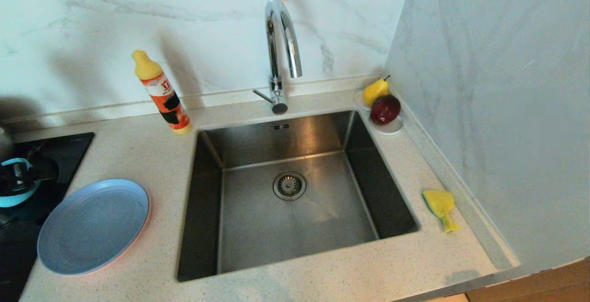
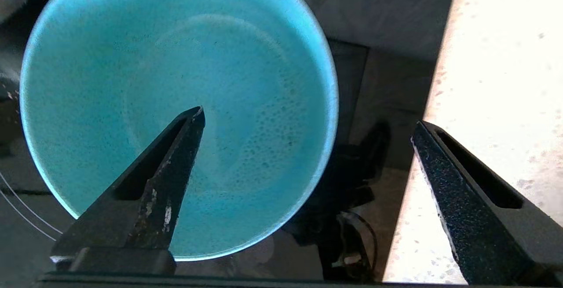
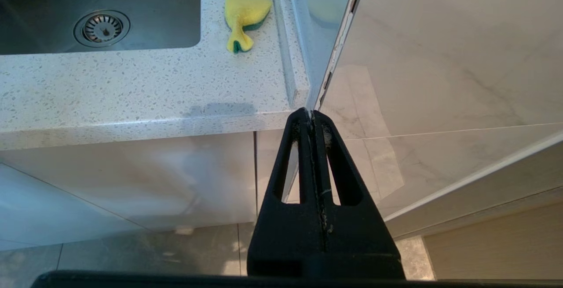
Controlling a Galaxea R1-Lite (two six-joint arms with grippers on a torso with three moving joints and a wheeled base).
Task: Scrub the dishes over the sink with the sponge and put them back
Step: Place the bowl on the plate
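Observation:
The teal bowl point(image 2: 145, 90) has both fingers of my left gripper down past its rim point(image 2: 334, 92), one inside, one outside by the counter. It is now time to close on the bowl.
The teal bowl point(image 2: 145, 90) stands on the black cooktop point(image 1: 69, 150) at the far left, partly hidden in the head view point(image 1: 13, 199) by my left gripper point(image 1: 20, 175). That gripper point(image 2: 308, 118) is open wide: one finger point(image 2: 176, 160) hangs over the bowl's inside, the other point(image 2: 457, 191) is outside its rim, holding nothing. A light-blue plate point(image 1: 92, 226) lies left of the sink point(image 1: 207, 177), with a pink edge point(image 1: 139, 236) showing beneath it. The yellow sponge point(image 1: 440, 207) point(image 3: 244, 15) lies right of the sink. My right gripper point(image 3: 311, 113) is shut and empty, above the counter's front edge.
A tall chrome tap point(image 1: 281, 39) rises behind the sink, whose drain strainer point(image 1: 289, 185) sits mid-basin. A yellow-capped detergent bottle point(image 1: 163, 94) stands at the back left. A white saucer point(image 1: 389, 129) with a pear and a red fruit sits in the back right corner beside the wall.

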